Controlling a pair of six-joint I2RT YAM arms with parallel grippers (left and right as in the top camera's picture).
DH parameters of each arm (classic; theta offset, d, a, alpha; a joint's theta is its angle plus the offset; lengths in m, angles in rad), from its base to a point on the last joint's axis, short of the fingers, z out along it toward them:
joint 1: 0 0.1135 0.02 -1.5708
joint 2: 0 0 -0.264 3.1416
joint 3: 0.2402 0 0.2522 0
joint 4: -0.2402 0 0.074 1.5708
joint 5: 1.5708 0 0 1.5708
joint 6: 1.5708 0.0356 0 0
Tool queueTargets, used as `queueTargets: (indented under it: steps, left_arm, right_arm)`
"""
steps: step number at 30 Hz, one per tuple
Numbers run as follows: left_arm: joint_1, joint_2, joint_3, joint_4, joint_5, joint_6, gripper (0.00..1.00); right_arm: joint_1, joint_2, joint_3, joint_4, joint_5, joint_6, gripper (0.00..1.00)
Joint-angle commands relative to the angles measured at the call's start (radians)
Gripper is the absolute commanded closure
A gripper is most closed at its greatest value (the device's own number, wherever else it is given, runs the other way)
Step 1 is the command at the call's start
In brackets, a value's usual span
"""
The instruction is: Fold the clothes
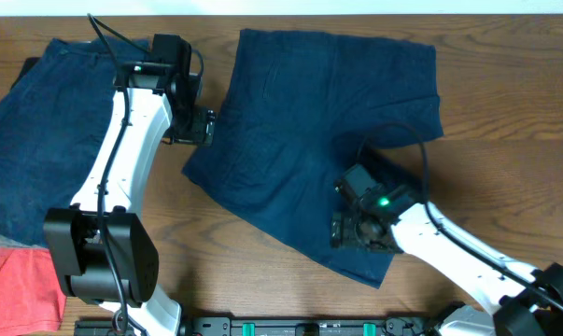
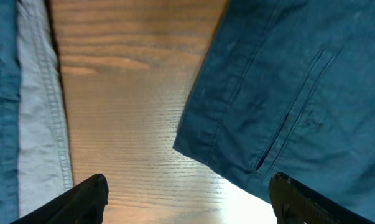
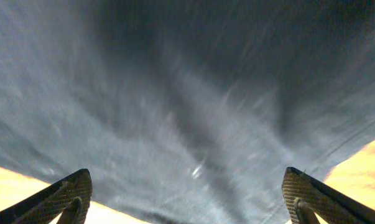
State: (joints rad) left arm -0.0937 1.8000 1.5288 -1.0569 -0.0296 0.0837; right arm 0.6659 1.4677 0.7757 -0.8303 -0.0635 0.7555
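Observation:
My left gripper grabs the navy shorts (image 1: 304, 112) at the corner (image 1: 193, 171) beside the pocket slit next, to fold that near edge of the shorts over the rest.
The clothes, a pair of dark navy shorts (image 1: 304, 112), lie spread flat in the middle of the table. My left gripper (image 1: 206, 126) hovers at their left edge, open. In the left wrist view its fingers (image 2: 87, 199) straddle bare wood, with the shorts' corner (image 2: 287, 93) and a pocket slit just ahead on the right. My right gripper (image 1: 354, 231) is low over the near leg of the shorts, open. Navy cloth (image 3: 187, 106) fills the right wrist view and spans the gap of the right gripper (image 3: 187, 199); nothing is pinched.
Lighter faded denim shorts (image 1: 38, 131) lie at the far left, their pale edge (image 2: 38, 106) showing in the left wrist view. A coral-red garment (image 1: 15, 285) sits at the front left corner. Bare wooden table (image 1: 505, 177) shows to the right of the shorts.

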Motion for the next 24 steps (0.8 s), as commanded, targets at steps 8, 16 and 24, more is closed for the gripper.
queueTargets:
  steps: [8,16,24]
  left_arm:
    - [0.003,0.012,-0.152,0.074,0.09,0.058,0.16]
    - [0.017,0.013,-0.317,0.254,0.089,0.058,0.16]
    - [0.069,0.021,-0.385,0.37,0.09,0.058,0.16]
  right_arm:
    - [0.153,0.008,-0.025,-0.153,-0.046,0.241,0.01]
    - [0.171,0.008,-0.056,-0.102,-0.014,0.262,0.01]
    - [0.171,0.008,-0.065,-0.059,0.026,0.262,0.02]
